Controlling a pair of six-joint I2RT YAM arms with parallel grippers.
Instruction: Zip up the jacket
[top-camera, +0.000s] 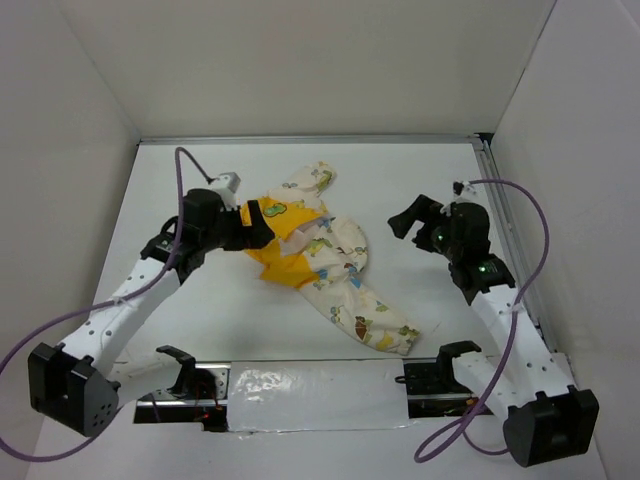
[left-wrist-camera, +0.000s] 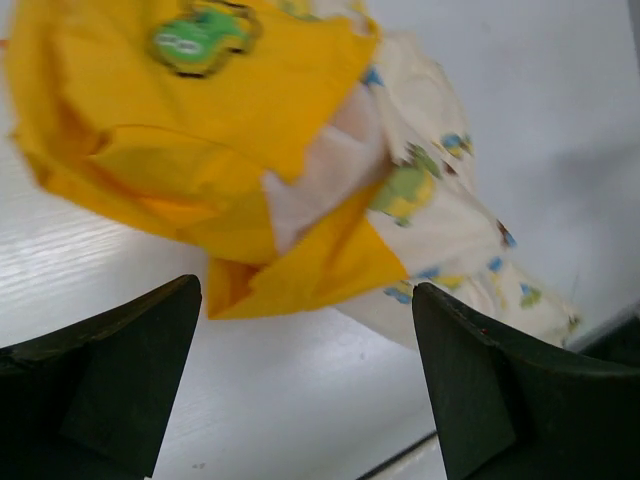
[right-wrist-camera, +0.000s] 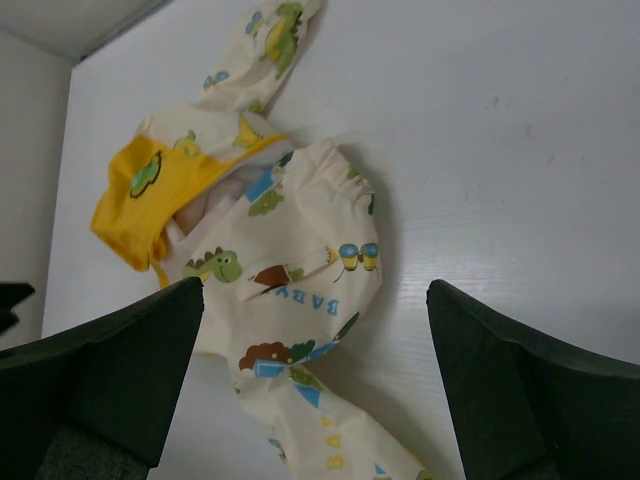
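Note:
The left gripper grabs the jacket by its yellow hood's outer edge next, to spread the crumpled cream body for zipping.
The jacket lies crumpled in the middle of the white table, cream with cartoon prints, its orange-yellow hood and lining at the left. My left gripper is open at the hood's left edge; in the left wrist view the yellow lining lies just beyond the open fingers, not held. My right gripper is open and empty to the right of the jacket, apart from it; the right wrist view shows the jacket's cream body ahead between its fingers. No zipper is clearly visible.
White walls enclose the table on the left, back and right. A metal rail runs along the right edge. A shiny taped strip lies at the near edge between the arm bases. One sleeve stretches toward the front right.

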